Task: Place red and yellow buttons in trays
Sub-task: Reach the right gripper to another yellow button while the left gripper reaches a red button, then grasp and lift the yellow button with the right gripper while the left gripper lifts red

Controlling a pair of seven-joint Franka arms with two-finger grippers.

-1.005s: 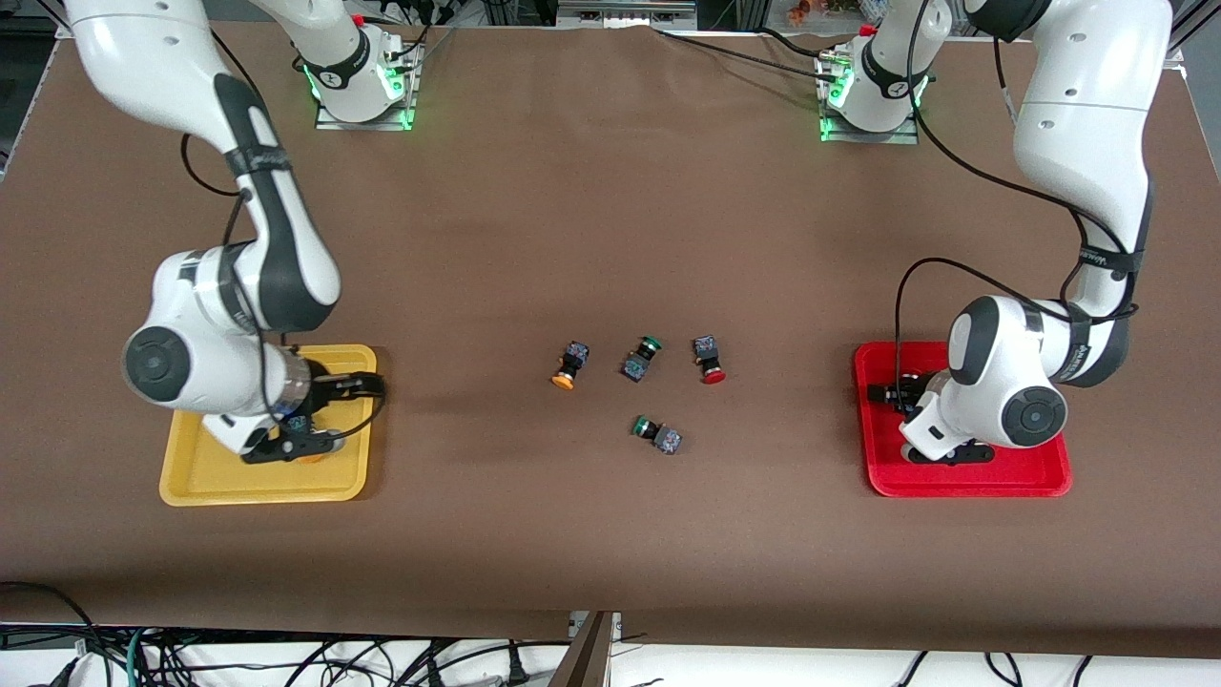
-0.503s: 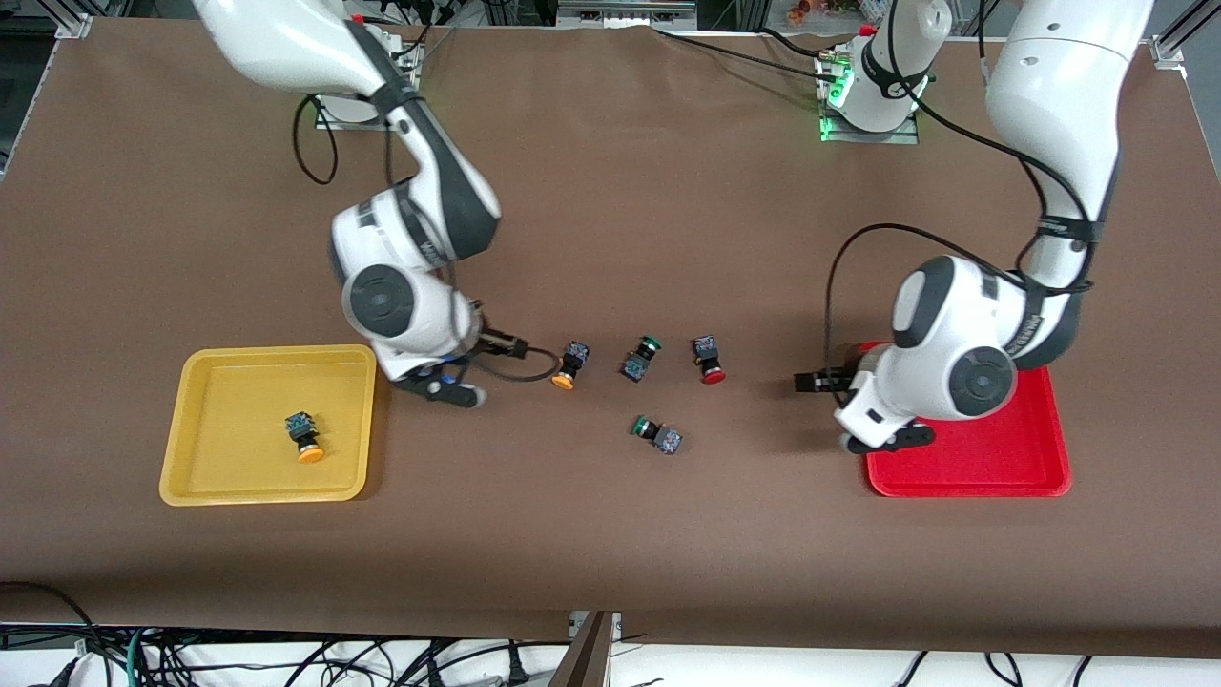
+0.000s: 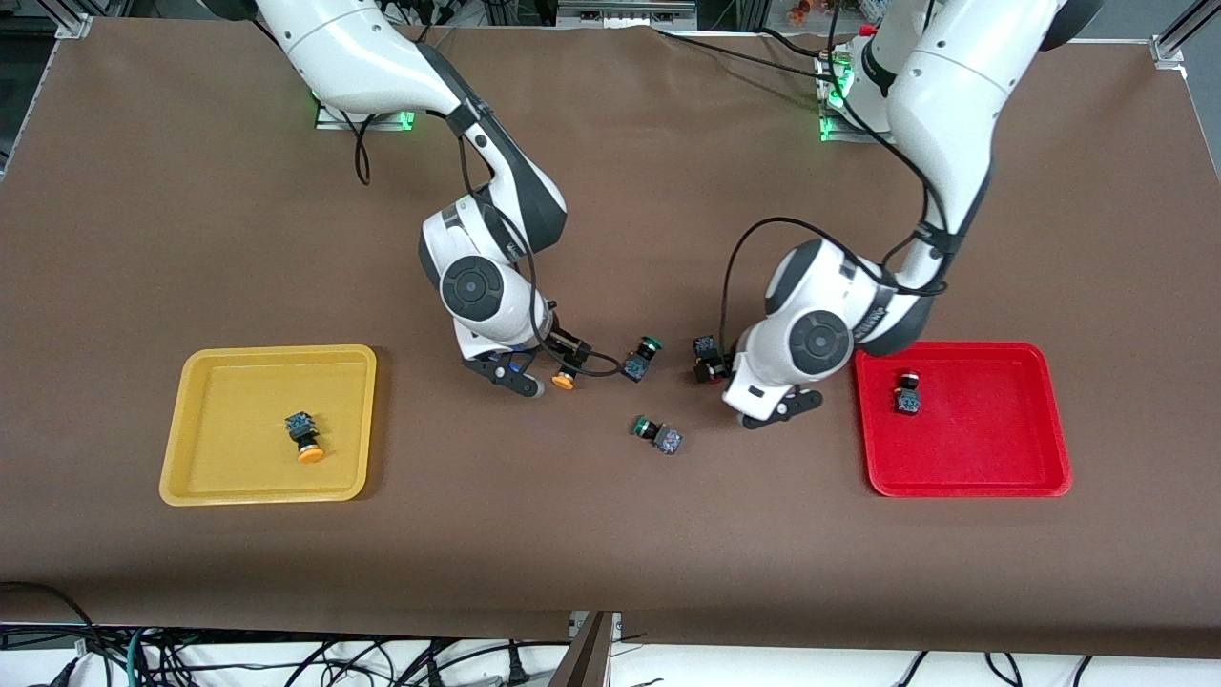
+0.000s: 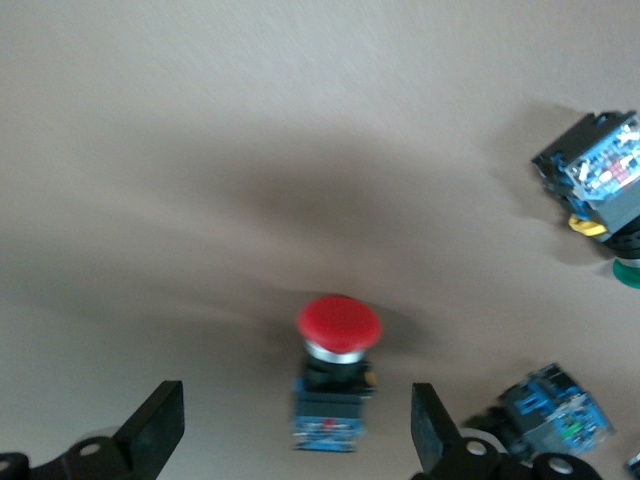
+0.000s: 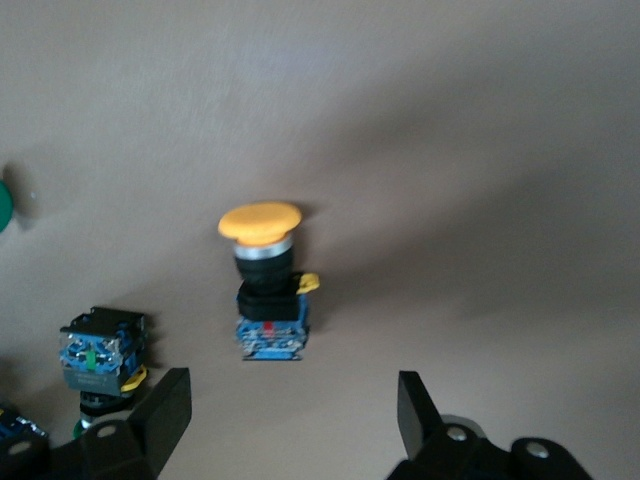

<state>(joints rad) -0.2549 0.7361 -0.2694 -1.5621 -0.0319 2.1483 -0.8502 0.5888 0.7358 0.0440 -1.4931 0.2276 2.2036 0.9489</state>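
My left gripper's open fingers are still above the red button's blue body (image 4: 328, 420), so it is too early to close. They go lower first, as closing now would miss it.
One orange-yellow button (image 3: 306, 437) lies in the yellow tray (image 3: 219, 477). One red button (image 3: 906, 393) lies in the red tray (image 3: 1011, 468). My right gripper (image 3: 558, 355) is open over the second orange-yellow button (image 3: 563, 381) at mid-table. In the right wrist view this button (image 5: 266, 285) lies just off the open gripper (image 5: 290, 400). My left gripper (image 3: 717, 367) is open at the second red button (image 3: 706, 345). In the left wrist view this button (image 4: 336, 375) lies between the spread fingers (image 4: 155, 425) of the gripper (image 4: 295, 415), untouched.
Two green-capped switches lie at mid-table: one (image 3: 641, 359) between the two grippers, one (image 3: 657, 434) nearer the front camera. They also show in the left wrist view (image 4: 598, 175) (image 4: 555, 420), and both show in the right wrist view (image 5: 100, 355).
Both arms have swung from their trays to mid-table. The right gripper left a yellow button in the yellow tray. The red button in the red tray has come into view.
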